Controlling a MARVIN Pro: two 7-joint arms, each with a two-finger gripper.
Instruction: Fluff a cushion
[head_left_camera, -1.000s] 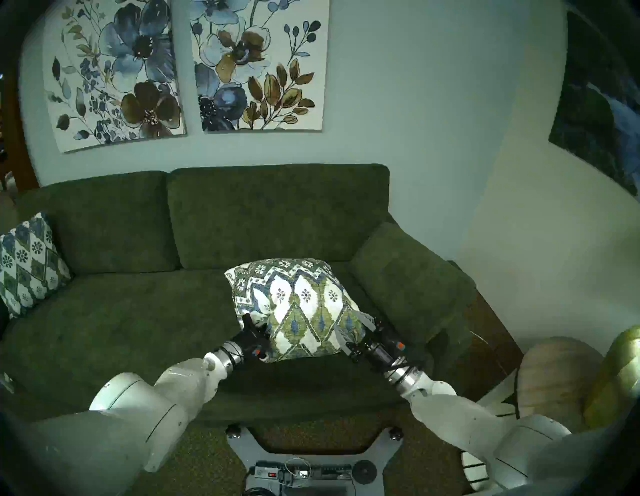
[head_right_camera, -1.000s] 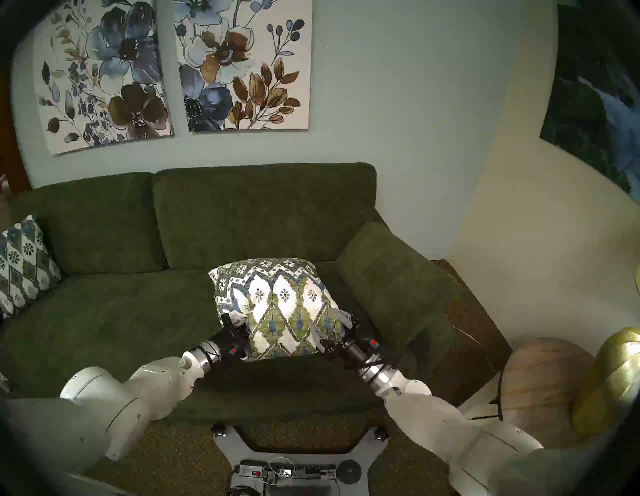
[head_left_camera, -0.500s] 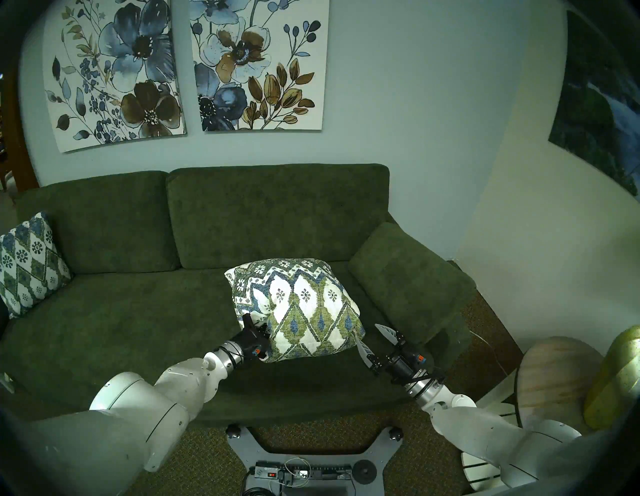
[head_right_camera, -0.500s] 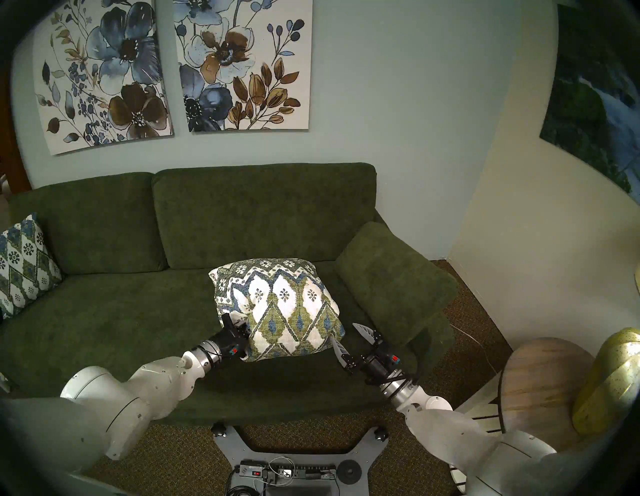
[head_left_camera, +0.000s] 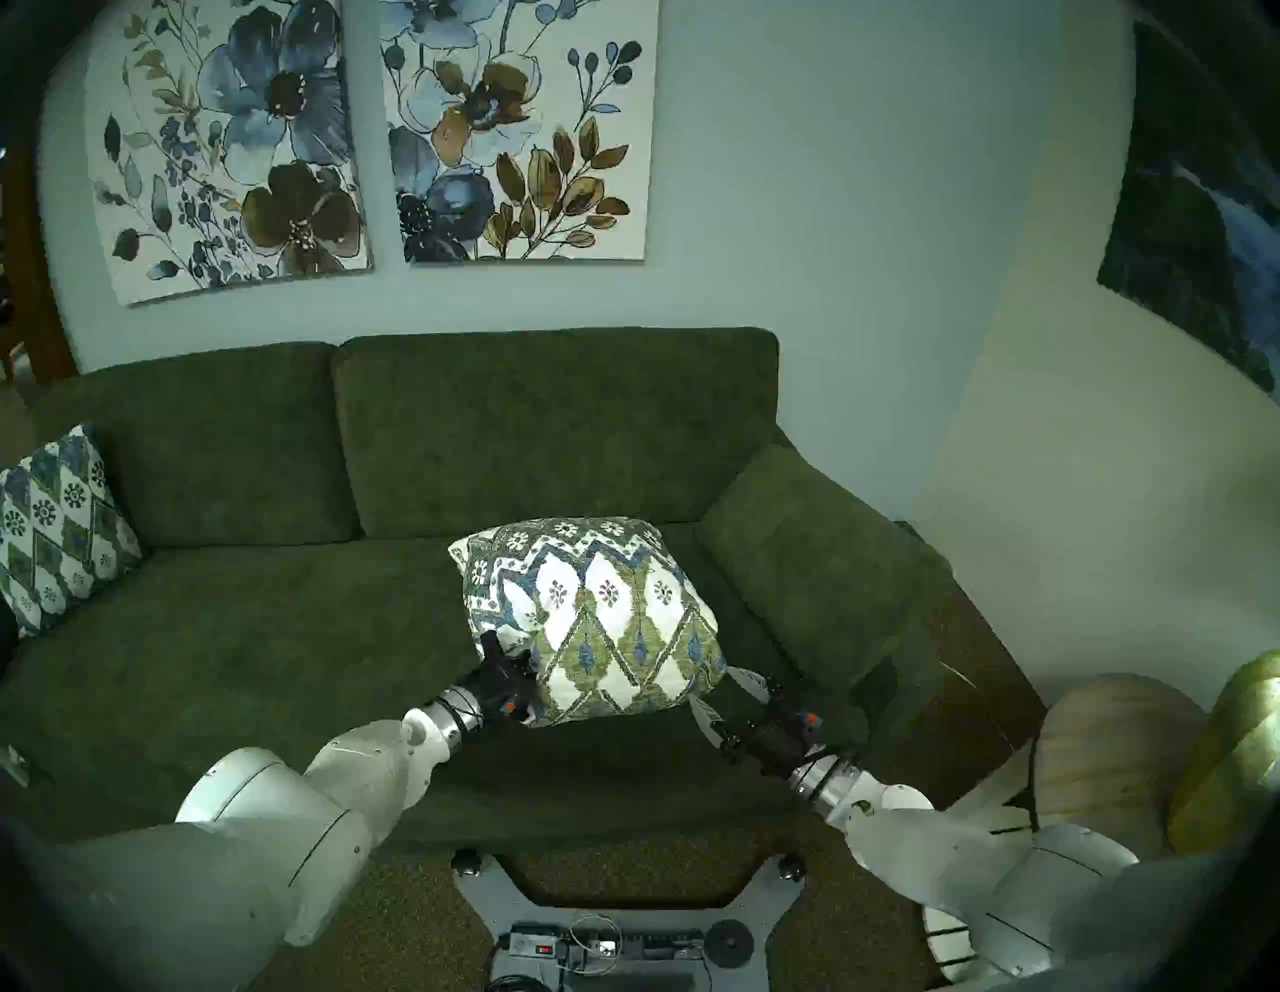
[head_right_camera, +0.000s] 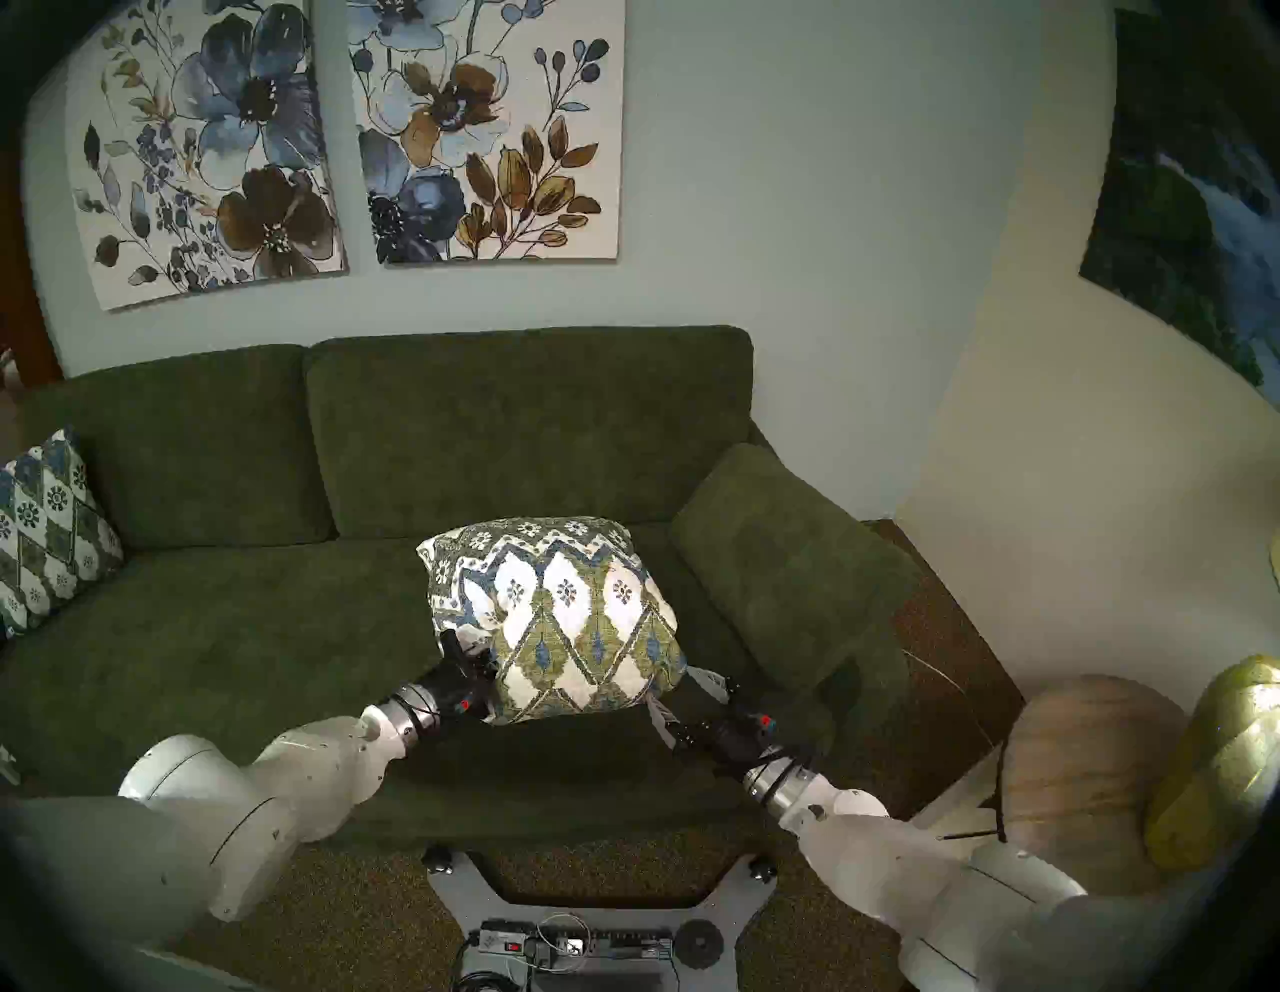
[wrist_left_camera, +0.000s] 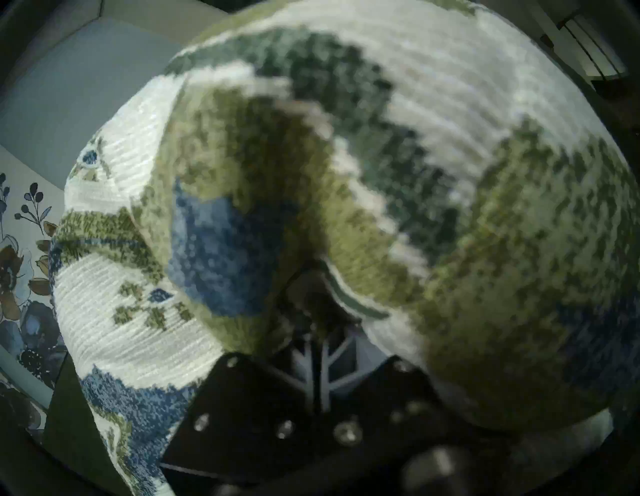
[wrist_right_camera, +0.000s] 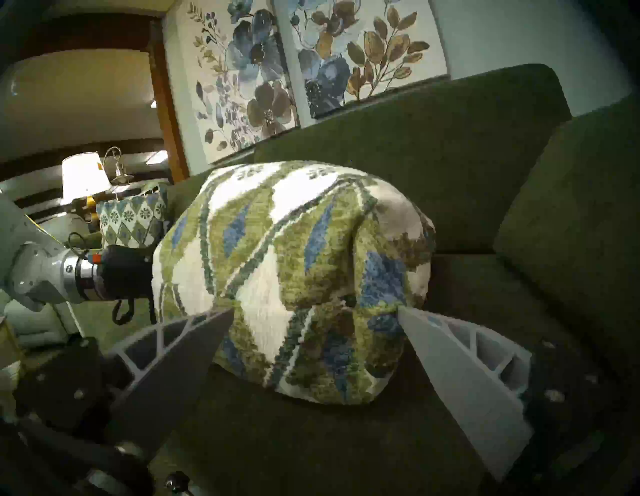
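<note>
I should next pinch the cushion with my right gripper by its lower corner (head_left_camera: 714, 675), where it gets narrow, because the cushion's body (head_left_camera: 587, 612) bulges too wide for my fingers.
The cushion (head_left_camera: 596, 609) (head_right_camera: 561, 616), white with olive-green and blue diamonds, stands tilted on the green sofa seat (head_left_camera: 277, 637). My left gripper (head_left_camera: 495, 648) (head_right_camera: 454, 644) is shut on a pinch of fabric at its left edge. In the left wrist view the cloth (wrist_left_camera: 346, 173) folds over the closed gripper (wrist_left_camera: 317, 332). My right gripper (head_left_camera: 724, 695) (head_right_camera: 682, 696) is open at the cushion's lower right corner. In the right wrist view its gripper (wrist_right_camera: 317, 310) faces the cushion (wrist_right_camera: 294, 242), both tips just short of the fabric.
A second, darker patterned pillow (head_left_camera: 55, 533) leans at the sofa's left end. The sofa's padded armrest (head_left_camera: 817, 554) rises just right of the cushion. A round wooden side table (head_left_camera: 1108, 748) with a gold object (head_left_camera: 1233, 755) stands at the right.
The right gripper, pressed into the cushion's right side a second ago, pulled back clear of it and has now come forward again to the lower right corner. The left grip has held still.
</note>
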